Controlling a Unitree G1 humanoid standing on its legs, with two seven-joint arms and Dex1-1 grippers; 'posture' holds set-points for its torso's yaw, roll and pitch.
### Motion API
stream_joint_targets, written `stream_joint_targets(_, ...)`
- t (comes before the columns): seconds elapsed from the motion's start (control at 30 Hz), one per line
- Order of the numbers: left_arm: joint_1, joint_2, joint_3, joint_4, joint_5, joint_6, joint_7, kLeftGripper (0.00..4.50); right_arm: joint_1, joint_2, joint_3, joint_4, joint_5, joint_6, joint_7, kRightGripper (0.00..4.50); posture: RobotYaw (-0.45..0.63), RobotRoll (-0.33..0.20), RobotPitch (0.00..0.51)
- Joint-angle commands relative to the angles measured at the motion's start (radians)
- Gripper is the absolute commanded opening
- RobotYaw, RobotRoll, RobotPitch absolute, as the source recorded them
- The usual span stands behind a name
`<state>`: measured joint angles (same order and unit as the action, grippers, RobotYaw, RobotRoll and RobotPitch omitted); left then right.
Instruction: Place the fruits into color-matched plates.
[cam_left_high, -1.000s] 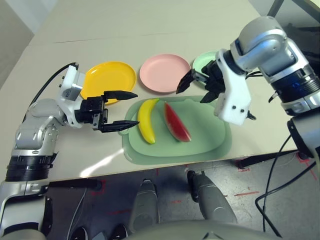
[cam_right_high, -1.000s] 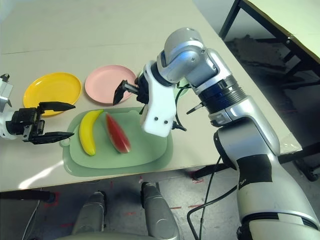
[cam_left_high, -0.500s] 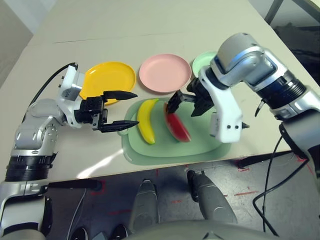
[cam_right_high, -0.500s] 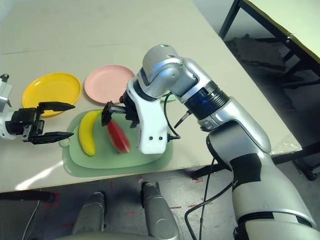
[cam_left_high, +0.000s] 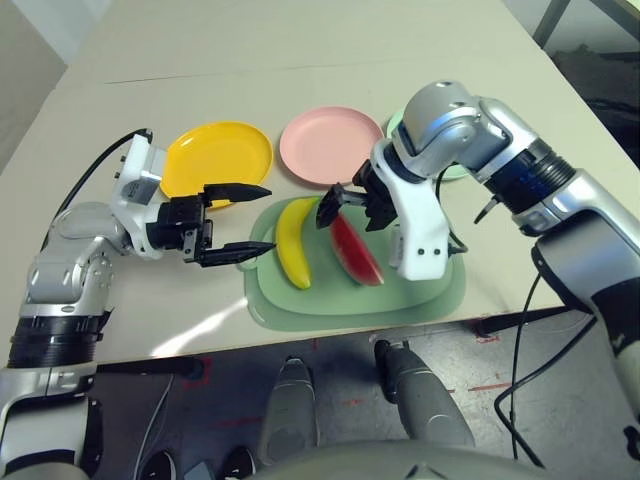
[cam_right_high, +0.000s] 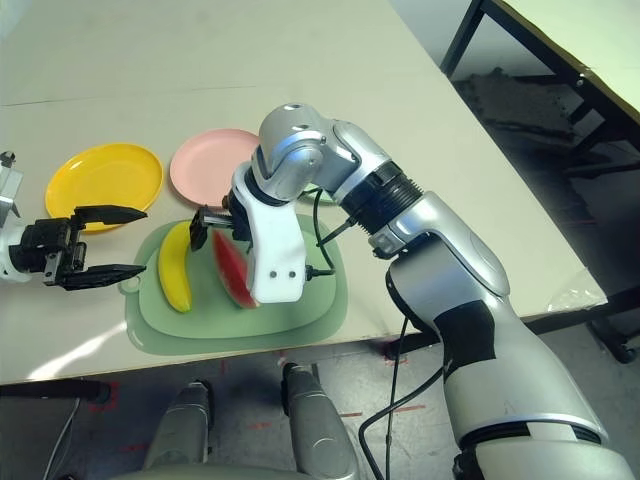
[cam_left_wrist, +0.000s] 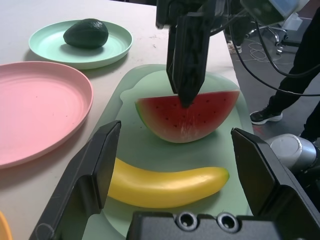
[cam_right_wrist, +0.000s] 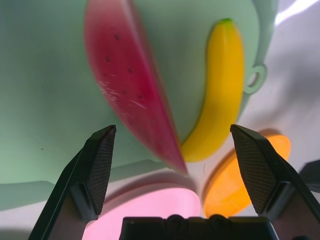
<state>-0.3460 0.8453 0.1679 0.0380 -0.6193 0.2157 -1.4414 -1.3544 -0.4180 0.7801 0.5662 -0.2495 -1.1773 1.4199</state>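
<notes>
The right gripper's fingers are above the watermelon wedge (cam_left_high: 352, 250) (cam_right_wrist: 132, 85) and would miss it if they closed now, so the gripper should move lower before it closes.
A yellow banana (cam_left_high: 291, 243) and a red watermelon wedge (cam_left_high: 352, 250) lie side by side on the pale green cutting mat (cam_left_high: 300, 305). The dark green avocado (cam_left_wrist: 86, 33) rests in the mint green plate (cam_left_wrist: 80, 56). Behind the mat sit the yellow plate (cam_left_high: 215, 158) and the pink plate (cam_left_high: 330, 146), both bare. My right gripper (cam_left_high: 350, 212) hangs open, pointing down just over the wedge's far end, its fingers still above it. My left gripper (cam_left_high: 272, 218) is open beside the mat's left edge, facing the banana and apart from it.
The table's front edge runs just below the mat. My right forearm crosses above the mat's right half and hides part of the green plate. Off the table's front edge are a person's leg and shoe (cam_left_wrist: 265, 116) and cables on the floor.
My right arm swung from above the green plate leftward and down, ending over the watermelon wedge, still open. The left arm and the fruits have stayed put.
</notes>
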Motion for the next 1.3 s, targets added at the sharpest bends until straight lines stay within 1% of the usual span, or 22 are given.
stream_joint_targets(0.03,0.012,0.006,0.018,-0.019,-0.005,0.002,-0.001,4.50,0.007,0.003,0.036,0.007,-0.025,-0.015,-0.023,4.46,-0.01,0.000,0.271)
stream_joint_targets(0.3,0.011,0.001,0.020,-0.016,-0.004,0.000,-0.001,4.50,0.043,-0.017,0.077,-0.033,-0.011,0.009,-0.031,4.46,-0.01,0.000,0.276)
stream_joint_targets(0.5,0.011,0.003,0.021,-0.018,-0.003,0.000,-0.001,4.50,0.063,-0.051,0.104,-0.080,0.029,0.045,-0.006,4.46,-0.02,0.000,0.277)
stream_joint_targets(0.87,-0.003,0.005,0.017,-0.007,0.001,-0.005,-0.006,4.50,0.095,-0.054,0.092,-0.111,0.023,0.145,0.012,4.46,-0.02,0.000,0.279)
stream_joint_targets(1.23,-0.002,0.014,0.029,-0.007,0.000,-0.006,-0.007,4.50,0.114,-0.044,0.087,-0.132,0.005,0.188,0.007,4.46,0.00,0.000,0.277)
stream_joint_targets(1.3,0.002,0.017,0.033,-0.010,-0.001,-0.006,-0.007,4.50,0.115,-0.043,0.087,-0.132,0.007,0.196,0.012,4.20,0.00,0.000,0.277)
